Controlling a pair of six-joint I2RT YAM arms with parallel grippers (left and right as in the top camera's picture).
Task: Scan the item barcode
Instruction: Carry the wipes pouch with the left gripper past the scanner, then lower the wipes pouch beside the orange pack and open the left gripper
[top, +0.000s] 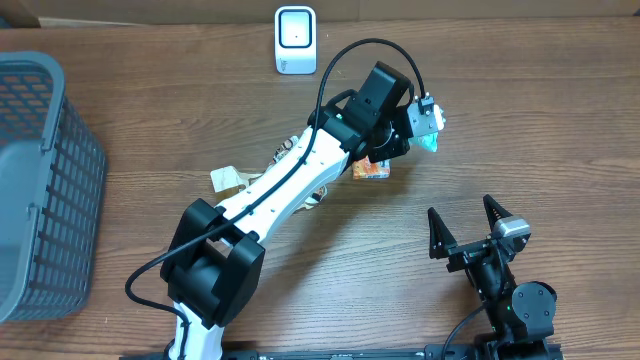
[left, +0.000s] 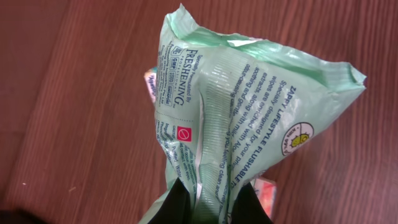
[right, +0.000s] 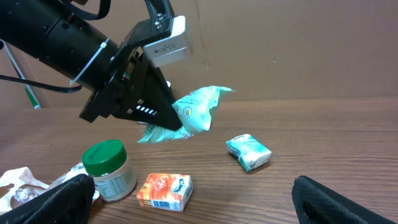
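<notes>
The packet hangs above the table, so my left gripper should first lower it about 9 cm and move it about 2 cm back toward my base, then let go; if it opened now, the packet would drop loosely against the orange pack.
The item is a pale green wipes packet with printed text, and my left gripper is shut on its lower end. From overhead, the packet hangs at the tip of the left gripper, right of the table's middle. The white barcode scanner stands at the far edge, to the left of the packet. In the right wrist view the packet hangs above the table. No barcode shows on the faces I can see. My right gripper is open near the front edge, nothing between its fingers.
An orange carton, a green-lidded jar and a small teal tissue pack lie on the table under the left arm. Crumpled wrappers sit further left. A grey mesh basket stands at the left edge.
</notes>
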